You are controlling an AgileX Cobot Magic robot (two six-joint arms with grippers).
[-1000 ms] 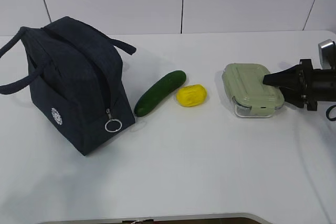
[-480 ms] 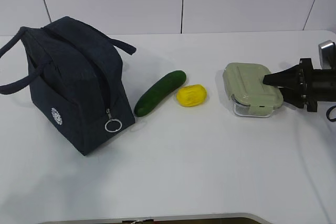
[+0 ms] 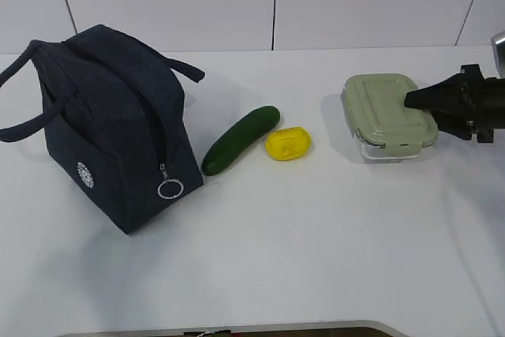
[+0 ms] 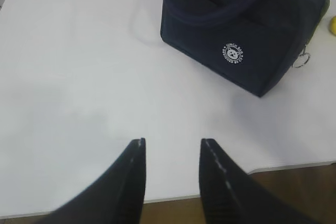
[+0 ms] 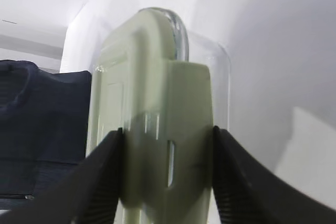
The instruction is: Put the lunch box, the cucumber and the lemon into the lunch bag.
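My left gripper should grab the lunch bag next by its top edge (image 3: 104, 67), which stands up along the zipper, because the bag's sides are broad, slack cloth.
My right gripper (image 3: 420, 108) is shut on the lunch box (image 3: 387, 112), a clear container with a sage-green lid, and holds it off the table at the right; the right wrist view shows the lid (image 5: 152, 114) clamped between both fingers. The dark green cucumber (image 3: 240, 139) and the yellow lemon (image 3: 287, 143) lie side by side mid-table. The navy lunch bag (image 3: 110, 124) stands at the left, its silver ring pull (image 3: 170, 189) hanging at the front. My left gripper (image 4: 172, 142) is open and empty over bare table in front of the bag (image 4: 247, 30).
The white table's front edge (image 3: 237, 327) runs along the bottom. A white panelled wall stands behind. One of the bag's two loop handles (image 3: 28, 128) sticks out to the left, the other to the right.
My right gripper has lifted the lunch box off the table and drawn it slightly right and up. The cucumber, lemon and bag have not moved.
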